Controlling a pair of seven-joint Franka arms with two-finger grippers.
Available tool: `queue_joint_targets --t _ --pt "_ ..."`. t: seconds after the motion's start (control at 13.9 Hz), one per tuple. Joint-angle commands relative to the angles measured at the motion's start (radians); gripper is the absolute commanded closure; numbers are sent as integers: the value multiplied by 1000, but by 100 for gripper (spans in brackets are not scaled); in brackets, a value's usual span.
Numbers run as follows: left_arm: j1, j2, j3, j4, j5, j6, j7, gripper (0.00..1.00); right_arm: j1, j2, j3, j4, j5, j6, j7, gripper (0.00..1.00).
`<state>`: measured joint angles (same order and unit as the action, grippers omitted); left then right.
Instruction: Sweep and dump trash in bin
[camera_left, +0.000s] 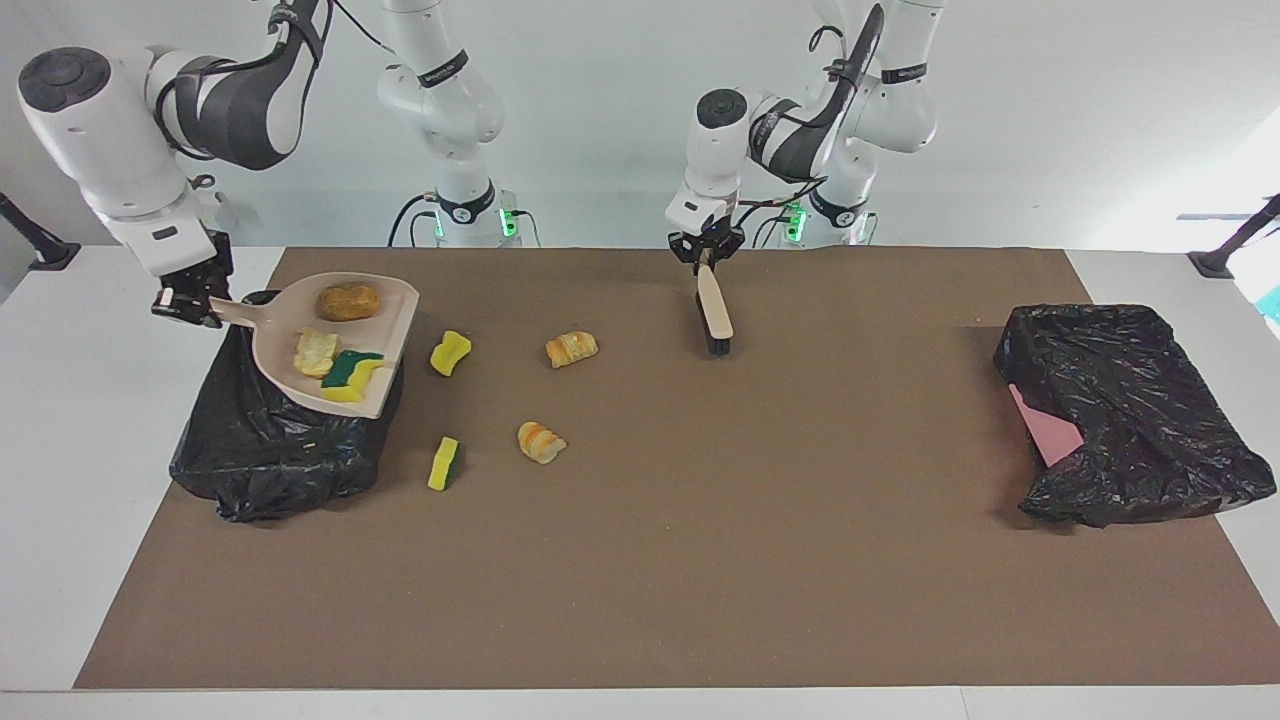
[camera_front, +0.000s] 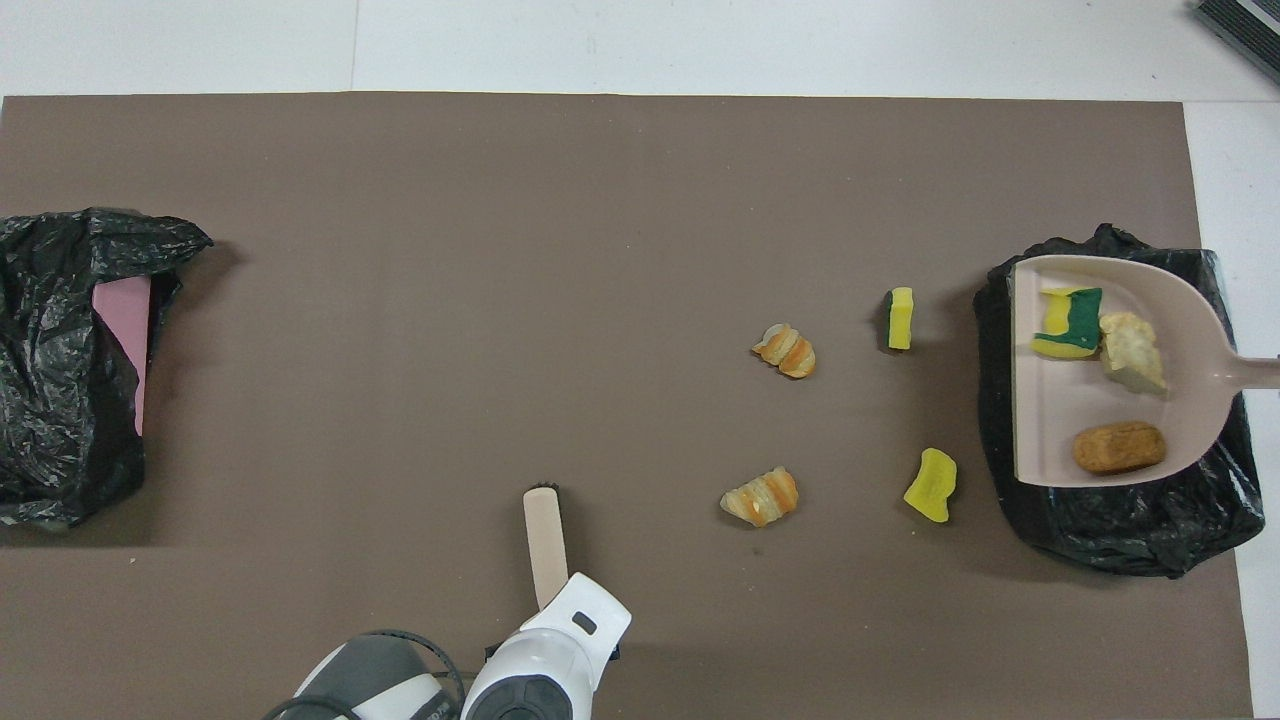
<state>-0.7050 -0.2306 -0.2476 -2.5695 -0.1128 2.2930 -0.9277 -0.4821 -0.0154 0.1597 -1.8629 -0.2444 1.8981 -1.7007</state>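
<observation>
The brush head (camera_front: 546, 542) is low over the brown mat near the robots' edge, so the brush would rest there and my left gripper should open.
My right gripper (camera_left: 190, 300) is shut on the handle of the beige dustpan (camera_left: 395, 335) (camera_front: 1050, 420), which hangs roughly level over the black-lined bin (camera_left: 270, 450) (camera_front: 1110, 525) at the right arm's end. In the pan lie three pieces of trash: a brown bread chunk (camera_left: 348, 302), a pale piece (camera_left: 315, 352) and a green-backed sponge (camera_left: 352, 372). Several pieces lie on the mat beside the bin: two sponges (camera_left: 450, 352) (camera_left: 443, 463) and two bread chunks (camera_left: 571, 348) (camera_left: 540, 441). My left gripper (camera_left: 705, 258) is shut on the brush (camera_left: 715, 315) (camera_front: 545, 545), bristles down, near the robots' edge.
A second black-lined bin (camera_left: 1130, 415) (camera_front: 60, 370) with a pink object inside sits at the left arm's end of the brown mat (camera_left: 700, 560). White table borders the mat on all sides but the robots' edge.
</observation>
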Motion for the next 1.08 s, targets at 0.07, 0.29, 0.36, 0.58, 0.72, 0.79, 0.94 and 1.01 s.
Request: queue_joint_targets --t 0.07,0.29,0.36,0.58,0.72,0.79,0.94,1.01 --pt "-18 -15 13 -28 24 37 -63 68 -42 -101 8 -163 -151 176 -10 100" --pt "18 28 18 6 27 57 -62 0 -53 -107 7 -179 -284 216 7 100" --pt "59 43 18 38 27 49 -57 0 -44 -112 9 -203 -356 217 41 100" --pt "155 80 16 126 116 43 -51 0 28 -175 11 -284 -562 194 227 100" --pt "212 123 18 193 127 43 -4 0 37 -190 12 -298 -608 174 286 100" --pt "249 148 16 228 127 43 54 0 69 -193 11 -298 -633 133 312 100" --pt "339 197 16 306 128 40 183 0 124 -207 12 -298 -691 40 395 100" --pt "376 223 16 339 128 40 231 0 152 -209 12 -298 -708 -6 439 100"
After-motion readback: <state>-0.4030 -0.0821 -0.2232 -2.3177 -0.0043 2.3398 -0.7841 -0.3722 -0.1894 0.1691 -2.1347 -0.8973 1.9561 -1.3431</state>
